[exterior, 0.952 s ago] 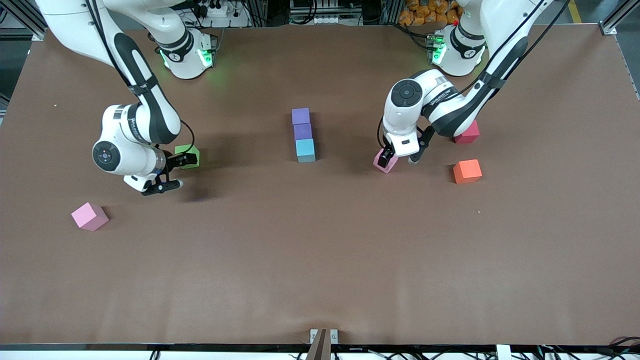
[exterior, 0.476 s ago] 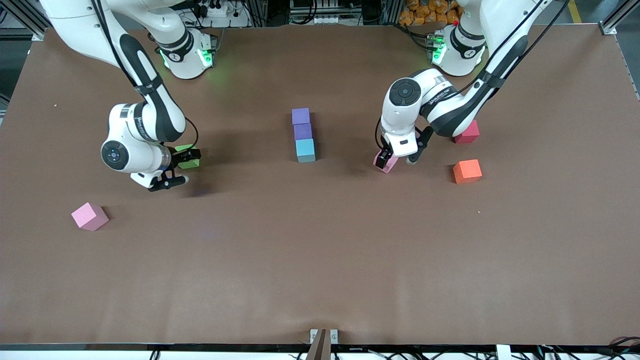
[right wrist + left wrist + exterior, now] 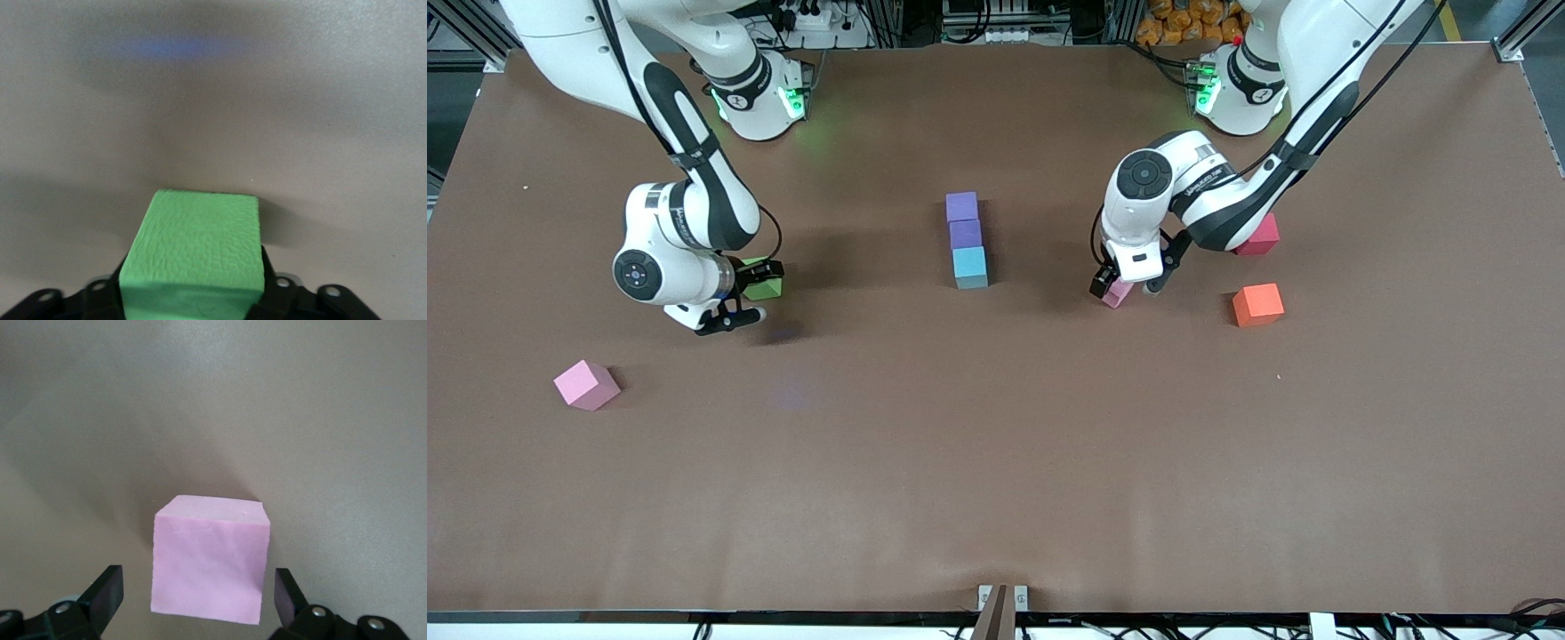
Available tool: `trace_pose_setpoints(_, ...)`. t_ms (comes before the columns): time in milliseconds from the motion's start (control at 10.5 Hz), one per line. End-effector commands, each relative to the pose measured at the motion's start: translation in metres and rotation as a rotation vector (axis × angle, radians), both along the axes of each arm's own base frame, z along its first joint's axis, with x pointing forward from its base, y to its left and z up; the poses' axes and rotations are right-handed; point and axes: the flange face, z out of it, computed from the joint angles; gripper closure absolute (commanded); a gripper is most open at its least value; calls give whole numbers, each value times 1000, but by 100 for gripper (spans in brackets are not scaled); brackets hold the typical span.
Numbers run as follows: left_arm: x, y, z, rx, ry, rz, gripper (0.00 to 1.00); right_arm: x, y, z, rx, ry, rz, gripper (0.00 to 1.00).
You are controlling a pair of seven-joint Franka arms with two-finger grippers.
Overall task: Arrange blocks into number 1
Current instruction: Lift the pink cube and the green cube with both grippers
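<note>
The pink block (image 3: 1117,293) should be grabbed next by two opposite sides with my left gripper. It will make the number 1 longer below the light blue block (image 3: 970,267).
Two purple blocks (image 3: 961,206) (image 3: 965,234) and a light blue block (image 3: 970,267) form a touching column mid-table, the light blue one nearest the front camera. My right gripper (image 3: 749,291) (image 3: 193,300) is shut on the green block (image 3: 765,285) (image 3: 193,250) at table level, toward the right arm's end. My left gripper (image 3: 1122,286) (image 3: 197,600) is open and straddles a pink block (image 3: 1118,293) (image 3: 210,563) on the table, with a gap at each finger. A second pink block (image 3: 586,384) lies loose, nearer the front camera than the green one.
A red block (image 3: 1261,236) lies partly under the left arm's forearm. An orange block (image 3: 1257,304) sits a little nearer the front camera, beside the left gripper. Bare brown table (image 3: 996,462) spreads from the column toward the front camera.
The right gripper slid toward the table's middle around the green block and now presses its sides. The left hand shifted slightly over its pink block; the block stayed put.
</note>
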Motion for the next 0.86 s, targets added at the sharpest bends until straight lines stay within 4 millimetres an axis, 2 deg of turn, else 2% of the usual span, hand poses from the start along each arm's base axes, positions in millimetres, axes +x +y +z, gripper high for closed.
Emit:
trace_pose_setpoints(0, 9, -3, -6, -9, 4, -32, 0, 1, 0, 7, 6, -13, 5, 53)
trace_pose_setpoints(190, 8, -2, -10, -3, 5, -50, 0, 15, -9, 22, 9, -55, -20, 51)
trace_pose_setpoints(476, 11, 8, -25, 15, 10, -81, 0, 55, -2, 68, 30, -177, -29, 50)
trace_pose_setpoints(571, 11, 9, -26, 14, 12, -84, 21, 68, 4, 84, 32, -214, -29, 50)
trace_pose_setpoints(667, 14, 12, -26, 13, 16, -133, 82, 80, 15, 98, 39, -251, -30, 50)
trace_pose_setpoints(762, 15, 14, -26, 12, 19, -167, 100, 87, 23, 107, 50, -270, -64, 50)
